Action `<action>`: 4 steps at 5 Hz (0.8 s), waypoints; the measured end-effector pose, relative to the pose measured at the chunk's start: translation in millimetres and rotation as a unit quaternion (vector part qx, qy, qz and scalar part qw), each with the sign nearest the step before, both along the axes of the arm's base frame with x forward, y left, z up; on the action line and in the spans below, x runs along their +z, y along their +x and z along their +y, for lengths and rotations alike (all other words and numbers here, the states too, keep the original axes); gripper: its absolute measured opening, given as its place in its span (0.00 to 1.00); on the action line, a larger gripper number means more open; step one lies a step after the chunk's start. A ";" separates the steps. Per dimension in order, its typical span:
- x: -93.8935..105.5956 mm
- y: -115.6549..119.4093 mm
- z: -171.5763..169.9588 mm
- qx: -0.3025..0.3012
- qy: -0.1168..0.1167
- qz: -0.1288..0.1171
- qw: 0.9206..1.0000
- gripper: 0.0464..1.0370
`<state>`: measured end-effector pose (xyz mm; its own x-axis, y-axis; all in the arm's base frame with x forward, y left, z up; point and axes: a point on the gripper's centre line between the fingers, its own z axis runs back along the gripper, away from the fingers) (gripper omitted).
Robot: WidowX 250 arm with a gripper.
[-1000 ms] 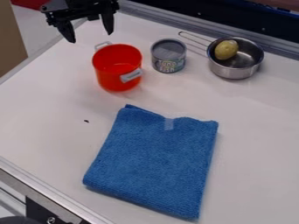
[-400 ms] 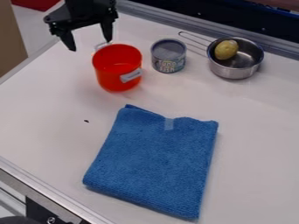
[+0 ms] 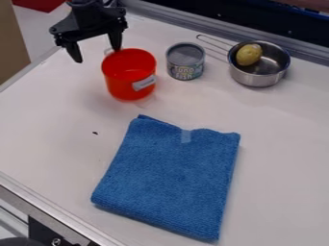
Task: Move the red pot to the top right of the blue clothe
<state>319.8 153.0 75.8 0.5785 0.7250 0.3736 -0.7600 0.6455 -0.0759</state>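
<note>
The red pot (image 3: 128, 74) has to go to its spot by the blue cloth, so my gripper will grab the pot's rim next.
The black gripper (image 3: 97, 55) hangs at the upper left, its two fingers open and spread apart, with nothing between them. One finger is at the far left side of the red pot (image 3: 128, 74), by its pale far handle; whether they touch I cannot tell. The pot stands upright on the white table, its near handle facing the lower right. Below it and to the right lies the folded blue cloth (image 3: 168, 178), flat, with a small pale tag at its top edge.
Right of the pot stands a tuna can (image 3: 185, 61). Farther right is a metal saucepan (image 3: 258, 76) holding a yellow potato-like object (image 3: 248, 55), its wire handle pointing to the upper left. A metal rail (image 3: 212, 26) runs along the back edge of the table (image 3: 51, 120).
The gripper has come lower and nearer the pot's far handle, its fingers still apart. Pot, cloth, can and saucepan have kept their places.
</note>
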 end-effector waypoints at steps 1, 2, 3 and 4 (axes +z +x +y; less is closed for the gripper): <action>-15.7 -0.2 -0.9 0.002 0.004 0.013 1.000 0.96; -28.8 -3.0 -1.9 0.010 -0.007 0.036 0.999 0.96; -37.3 -0.6 -1.2 0.013 0.009 0.037 0.999 0.91; -38.8 1.1 -2.7 0.010 0.013 0.031 0.999 0.63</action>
<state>320.9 150.3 37.1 0.5866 0.7271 0.3569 -0.7755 0.6313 -0.0115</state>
